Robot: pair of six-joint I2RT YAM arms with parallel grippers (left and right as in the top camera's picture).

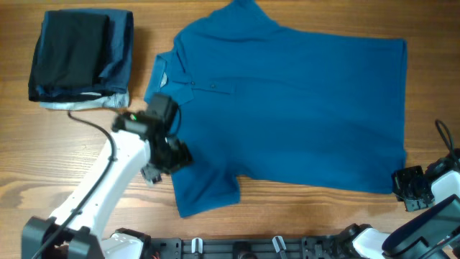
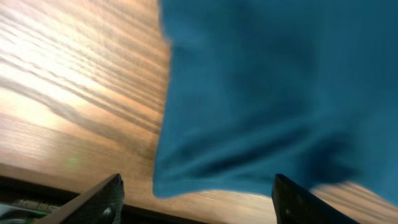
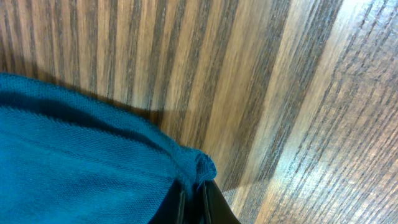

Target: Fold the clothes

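Next, my left gripper grabs the near sleeve's hem at its collar-side corner to fold the shirt's near side over.
A medium-blue polo shirt lies spread flat on the wooden table, collar to the left, hem to the right. My left gripper hovers over the near sleeve, next to the shirt's left edge. In the left wrist view its jaws are wide open with the sleeve's hem between and ahead of them. My right gripper is at the shirt's near right hem corner. In the right wrist view its jaws are shut on that corner of the shirt.
A folded stack of dark navy garments with a pale edge sits at the far left of the table. The arm bases line the front edge.
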